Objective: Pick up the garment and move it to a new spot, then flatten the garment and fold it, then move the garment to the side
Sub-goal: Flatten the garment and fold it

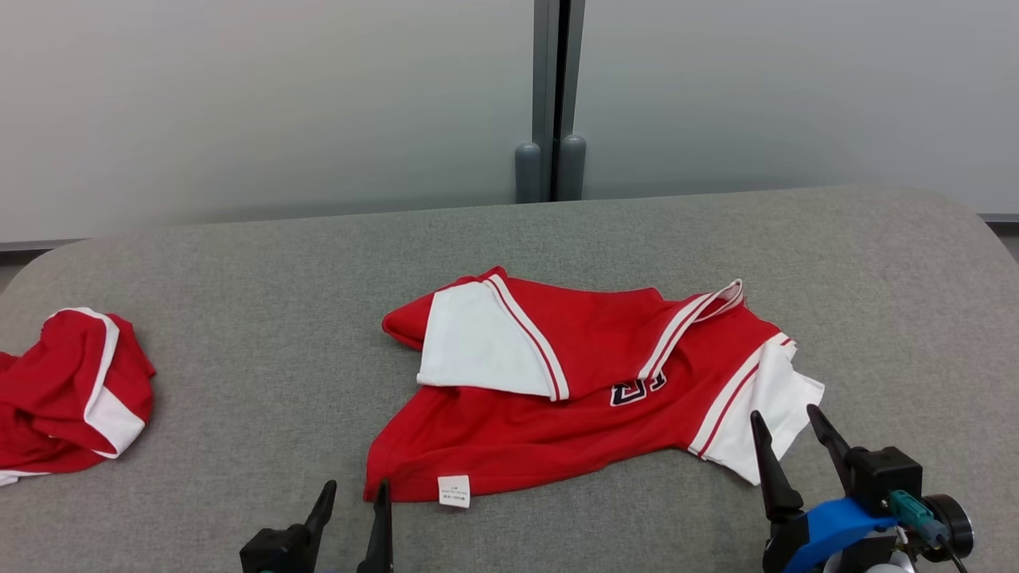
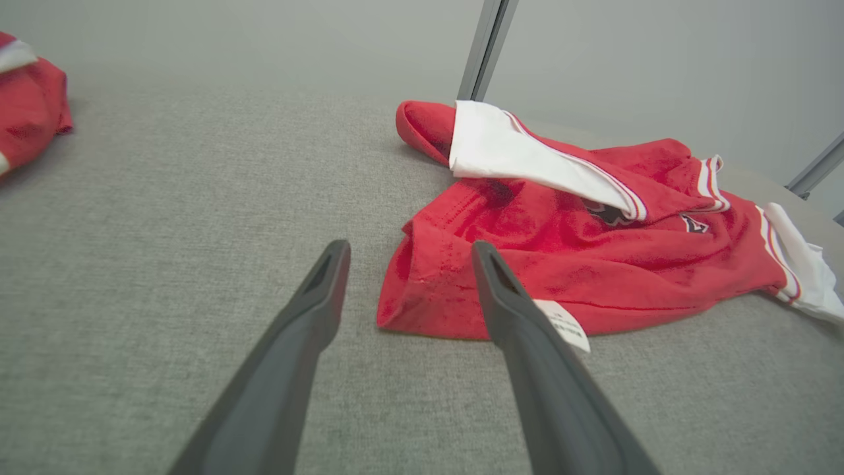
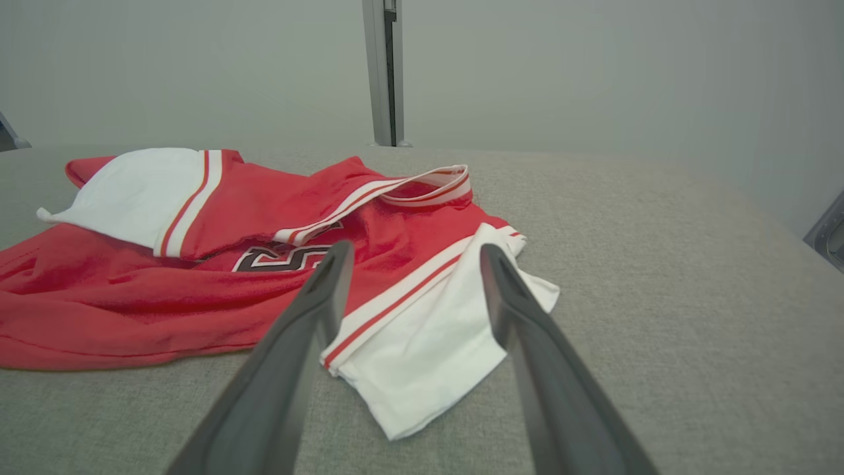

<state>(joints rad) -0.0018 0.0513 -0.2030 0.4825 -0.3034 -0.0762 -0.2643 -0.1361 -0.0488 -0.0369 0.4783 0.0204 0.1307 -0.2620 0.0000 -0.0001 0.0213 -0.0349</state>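
The slack garment has its red hem corner (image 2: 405,297) raised in a small fold (image 2: 413,245). My left gripper will grab the garment by that corner next.
A red garment (image 1: 557,398) with white sleeves and striped trim lies rumpled in the middle of the grey table (image 1: 255,334). One white sleeve is folded back over its top left. A white label sits at its near hem. My left gripper (image 1: 356,493) hangs open just before the garment's near left corner (image 2: 422,297), touching nothing. My right gripper (image 1: 784,426) is open over the white right sleeve (image 3: 428,349), with nothing between its fingers.
A second red and white cloth (image 1: 72,390) lies bunched at the table's left edge, also at the upper left of the left wrist view (image 2: 26,99). A pale wall with a grey post (image 1: 551,103) stands behind the table.
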